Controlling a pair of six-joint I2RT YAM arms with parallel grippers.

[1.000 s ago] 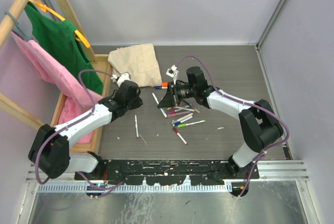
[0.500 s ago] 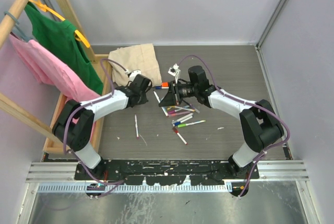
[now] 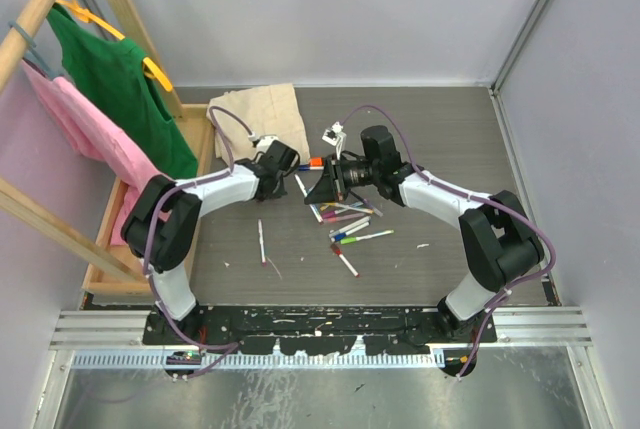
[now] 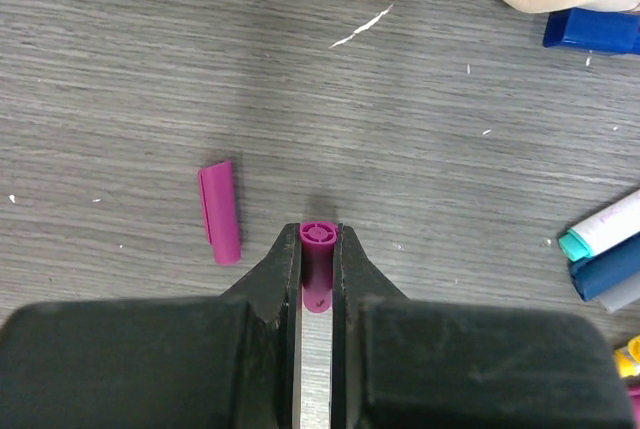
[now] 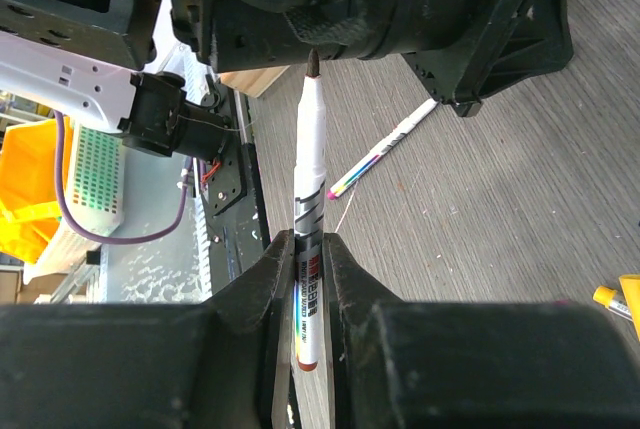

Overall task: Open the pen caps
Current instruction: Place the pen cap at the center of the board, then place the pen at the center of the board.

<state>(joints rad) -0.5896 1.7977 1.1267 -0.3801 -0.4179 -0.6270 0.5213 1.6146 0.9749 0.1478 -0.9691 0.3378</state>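
Observation:
The held magenta cap (image 4: 318, 259) looks as low as the loose cap and would settle on the tabletop, so now it is time for my left gripper to open.
My left gripper (image 4: 319, 234) is shut on a small magenta pen cap (image 4: 319, 261), held just above the table with its closed end pointing forward. A second magenta cap (image 4: 220, 212) lies loose on the table to its left. My right gripper (image 5: 308, 259) is shut on a thin white-barrelled pen (image 5: 309, 174) whose dark tip is bare and points at the left arm. In the top view the left gripper (image 3: 283, 162) and right gripper (image 3: 324, 187) stand close together at the table's middle, behind a pile of pens (image 3: 347, 221).
A beige cloth (image 3: 258, 119) lies behind the left gripper. A thick marker with an orange cap (image 3: 312, 162) lies between the grippers. One pen (image 3: 262, 241) lies alone at front left. A wooden rack with green and pink garments (image 3: 100, 109) stands at the left.
The left arm has swung right from beside the rack, bringing its gripper near the right gripper. The right arm and its pen have stayed in place.

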